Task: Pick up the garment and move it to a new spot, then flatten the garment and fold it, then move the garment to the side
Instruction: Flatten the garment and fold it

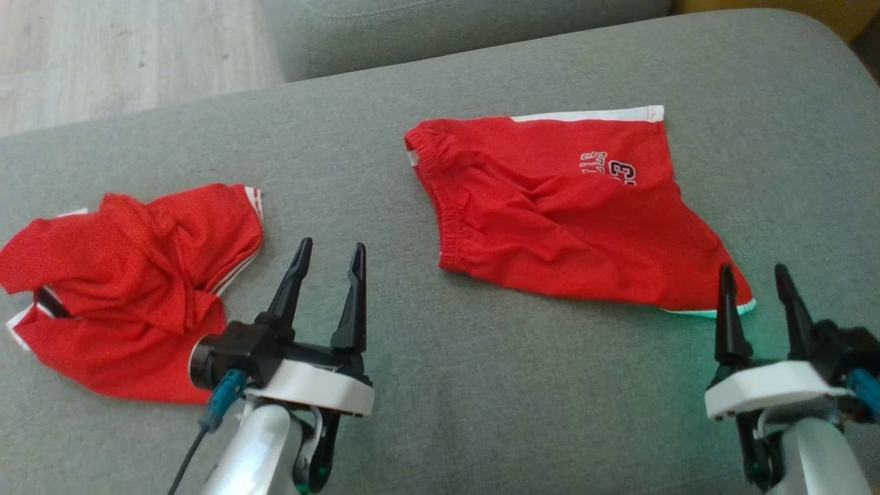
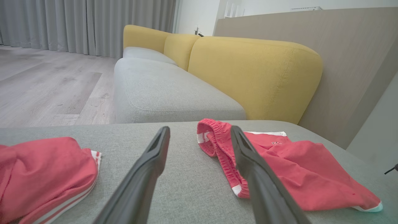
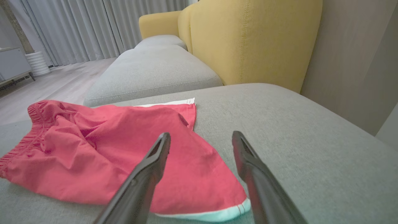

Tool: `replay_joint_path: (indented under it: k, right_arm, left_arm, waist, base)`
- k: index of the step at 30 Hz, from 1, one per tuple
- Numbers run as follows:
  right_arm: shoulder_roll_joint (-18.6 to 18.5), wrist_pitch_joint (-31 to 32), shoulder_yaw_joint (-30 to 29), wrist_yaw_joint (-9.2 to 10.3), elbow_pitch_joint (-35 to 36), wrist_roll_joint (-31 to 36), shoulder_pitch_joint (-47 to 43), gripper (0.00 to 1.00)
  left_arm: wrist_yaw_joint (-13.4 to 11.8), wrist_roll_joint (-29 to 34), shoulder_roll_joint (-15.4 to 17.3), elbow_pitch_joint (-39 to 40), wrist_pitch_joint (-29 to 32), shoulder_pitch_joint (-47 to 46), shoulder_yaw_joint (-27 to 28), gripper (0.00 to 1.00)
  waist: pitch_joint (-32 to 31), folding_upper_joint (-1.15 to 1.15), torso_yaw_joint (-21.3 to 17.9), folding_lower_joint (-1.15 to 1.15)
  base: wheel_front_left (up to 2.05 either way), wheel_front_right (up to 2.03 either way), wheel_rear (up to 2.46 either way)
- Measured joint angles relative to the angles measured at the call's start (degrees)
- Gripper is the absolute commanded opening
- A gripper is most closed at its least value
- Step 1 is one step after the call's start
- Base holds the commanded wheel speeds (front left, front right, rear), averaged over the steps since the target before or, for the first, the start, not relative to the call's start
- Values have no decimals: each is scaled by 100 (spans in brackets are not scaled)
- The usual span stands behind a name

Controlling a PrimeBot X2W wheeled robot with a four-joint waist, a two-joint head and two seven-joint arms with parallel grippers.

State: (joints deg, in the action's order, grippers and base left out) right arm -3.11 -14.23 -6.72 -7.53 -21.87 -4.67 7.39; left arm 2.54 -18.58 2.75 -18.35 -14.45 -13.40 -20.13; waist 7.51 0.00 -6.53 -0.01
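The red shorts (image 1: 564, 206) lie rumpled, and their edge sticks out at the white-trimmed hem corner (image 1: 745, 308), so my right gripper should grab them there next.
Red shorts (image 1: 564, 206) with white trim and a printed number lie spread on the grey sofa cushion (image 1: 426, 385), waistband to the left. They also show as red shorts (image 2: 279, 158) and red shorts (image 3: 102, 155) in the wrist views. A second red garment (image 1: 130, 275) with white stripes lies crumpled at the left. My left gripper (image 1: 330, 251) hovers open between the two garments, holding nothing. My right gripper (image 1: 753, 271) stands open just at the shorts' lower right corner, its fingers (image 3: 155, 155) above the hem.
The cushion's far edge meets another grey seat (image 2: 161, 90) with yellow backrests (image 2: 255, 74). Wooden floor (image 1: 124, 55) lies beyond the upper left edge. A beige wall panel (image 3: 351, 62) rises at the right.
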Motion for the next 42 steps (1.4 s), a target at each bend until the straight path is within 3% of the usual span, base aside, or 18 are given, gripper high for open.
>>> replay_joint_path:
  k: [9,19,30,38,39,40,41,42]
  right_arm:
    - [58,114,-101,0,66,-127,-165,100]
    - [58,594,-675,0,-817,-88,44,100]
    - [59,610,-1217,0,-1727,281,595,100]
    - [46,621,-1203,0,-2190,476,987,100]
    - [45,620,-1180,0,-2220,476,1020,64]
    - [44,619,-1156,0,-2259,476,1055,16]
    - [45,570,-1112,0,-2288,503,1092,0]
    - [54,543,-1106,0,-2296,531,1094,0]
  left_arm:
    - [53,2,0,-7,0,16,14,100]
    - [100,49,0,-42,0,3,9,100]
    - [107,100,1,-71,0,-46,11,100]
    - [108,140,1,-88,0,-52,16,100]
    - [108,152,1,-90,0,-53,16,100]
    - [109,152,1,-96,0,-56,18,100]
    - [145,152,1,-110,0,-71,22,100]
    - [153,152,1,-118,0,-79,27,100]
  waist:
    - [79,0,-139,1]
    - [240,0,-38,1]
    - [386,0,115,1]
    - [435,0,114,1]
    - [440,0,108,1]
    - [442,0,101,1]
    - [430,0,89,1]
    - [420,0,81,1]
  base:
    - [0,0,0]
    - [0,0,0]
    - [0,0,0]
    - [0,0,0]
    - [0,0,0]
    - [0,0,0]
    - [0,0,0]
    - [0,0,0]
